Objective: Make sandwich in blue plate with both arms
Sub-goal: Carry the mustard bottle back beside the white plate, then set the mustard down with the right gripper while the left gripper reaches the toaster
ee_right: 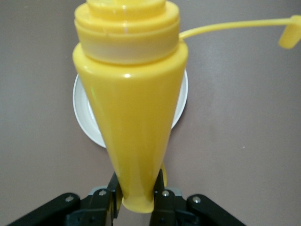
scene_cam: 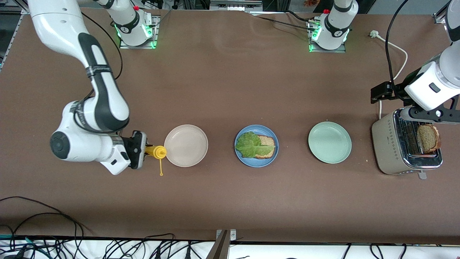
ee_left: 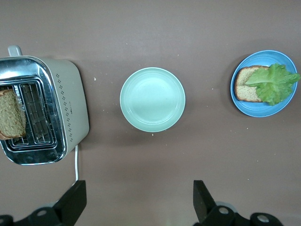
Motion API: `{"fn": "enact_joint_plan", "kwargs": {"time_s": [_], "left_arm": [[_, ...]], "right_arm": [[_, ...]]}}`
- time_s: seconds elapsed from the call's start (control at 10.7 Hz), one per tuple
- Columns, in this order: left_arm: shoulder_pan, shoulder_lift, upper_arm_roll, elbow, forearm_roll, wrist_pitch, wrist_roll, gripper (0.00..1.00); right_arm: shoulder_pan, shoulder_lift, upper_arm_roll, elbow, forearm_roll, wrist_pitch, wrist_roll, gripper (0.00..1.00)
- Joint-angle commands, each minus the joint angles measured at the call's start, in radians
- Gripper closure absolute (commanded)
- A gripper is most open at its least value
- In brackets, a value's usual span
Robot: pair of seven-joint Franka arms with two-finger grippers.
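The yellow squeeze bottle's base point(ee_right: 138, 206) hangs above the table and if I opened now, the bottle would drop, so my right gripper should keep hold of it and lower it about 13 cm first, then let go.
The blue plate point(scene_cam: 256, 163) point(ee_left: 263, 111) lies mid-table with one brown bread slice point(scene_cam: 268, 144) point(ee_left: 247, 87) on it and a green lettuce leaf point(scene_cam: 251, 144) point(ee_left: 276, 82) on top. A second slice point(scene_cam: 428, 137) point(ee_left: 10, 115) stands in the toaster point(scene_cam: 390, 144) point(ee_left: 70, 103). My left gripper point(scene_cam: 431, 116) point(ee_left: 139, 202) hangs open over bare table beside the toaster, nothing between its fingers. My right gripper point(scene_cam: 143, 149) point(ee_right: 136, 193) is shut on the base of a yellow squeeze bottle point(scene_cam: 156, 151) point(ee_right: 131, 117), whose nozzle end reaches the beige plate's edge.
The beige plate point(scene_cam: 185, 145) point(ee_right: 83, 110) lies toward the right arm's end. A pale green plate point(scene_cam: 329, 142) point(ee_left: 152, 99) lies between the blue plate and the toaster. The bottle's cap point(scene_cam: 161, 174) dangles on a strap. The toaster's white cord point(scene_cam: 400, 54) runs toward the left arm's base.
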Motion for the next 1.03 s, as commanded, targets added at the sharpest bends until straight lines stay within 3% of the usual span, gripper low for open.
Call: {"fn": "enact_joint_plan", "kwargs": {"time_s": [0.0, 0.56, 0.94], "left_arm": [[0.003, -0.010, -0.001, 0.001, 0.016, -0.016, 0.009, 0.00], [0.104, -0.001, -0.001, -0.002, 0.027, -0.014, 0.011, 0.00], [0.173, 0.051, -0.001, -0.002, 0.028, -0.006, 0.011, 0.00]], "right_arm": [[-0.134, 0.043, 0.024, -0.027, 0.199, -0.050, -0.281, 1.00], [-0.233, 0.231, 0.060, -0.015, 0.467, -0.086, -0.535, 1.00], [-0.237, 0.258, 0.060, -0.016, 0.478, -0.086, -0.567, 1.00]]}}
